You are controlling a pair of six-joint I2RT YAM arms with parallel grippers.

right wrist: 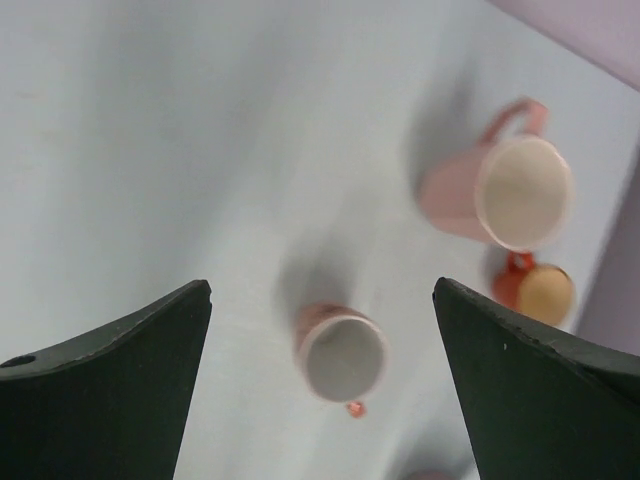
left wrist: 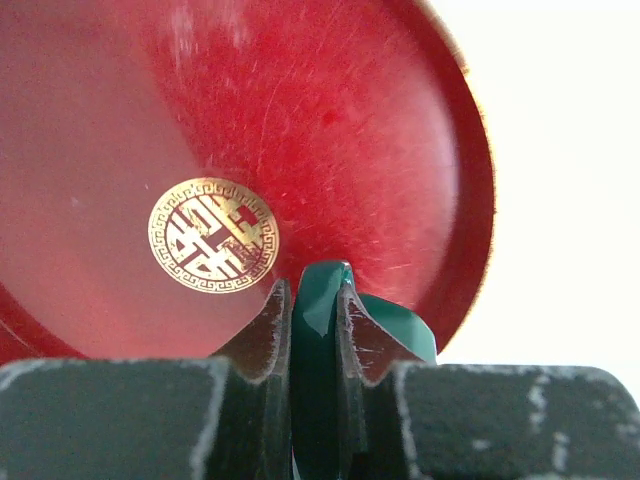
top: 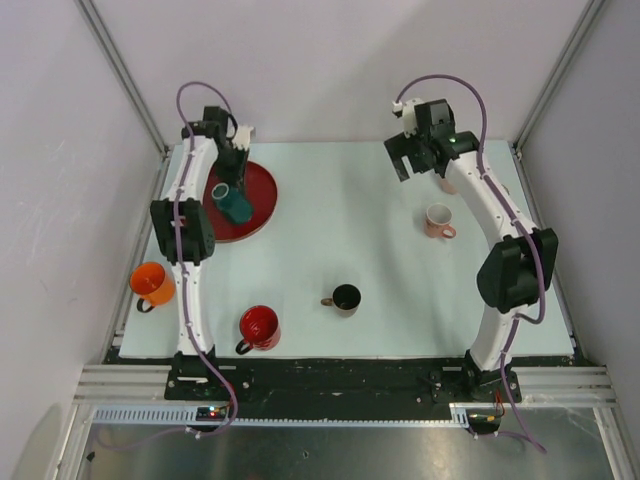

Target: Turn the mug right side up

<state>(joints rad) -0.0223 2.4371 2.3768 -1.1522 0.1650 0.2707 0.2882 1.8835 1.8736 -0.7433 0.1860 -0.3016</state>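
The robot's right gripper needs to grab the dark green mug by its pale rim while the left gripper holds the mug's handle, so the mug's base stays free to be set upright.
A dark green mug (top: 240, 205) sits on the round red plate (top: 264, 186) at the back left. Its open rim faces away from the arm, and it looks tilted. My left gripper (top: 229, 183) is shut on the mug's handle. In the left wrist view the fingers (left wrist: 272, 325) pinch the green handle (left wrist: 405, 325) over the red plate (left wrist: 350, 130) with its gold emblem. My right gripper (top: 420, 158) hangs open and empty above the back right of the table.
A pink mug (top: 438, 220) stands upright near the right arm. It also shows in the right wrist view (right wrist: 500, 190), with a small pink cup (right wrist: 342, 355) between the fingers' line of sight. An orange mug (top: 152, 284), a red mug (top: 260, 326) and a dark mug (top: 346, 297) stand near the front.
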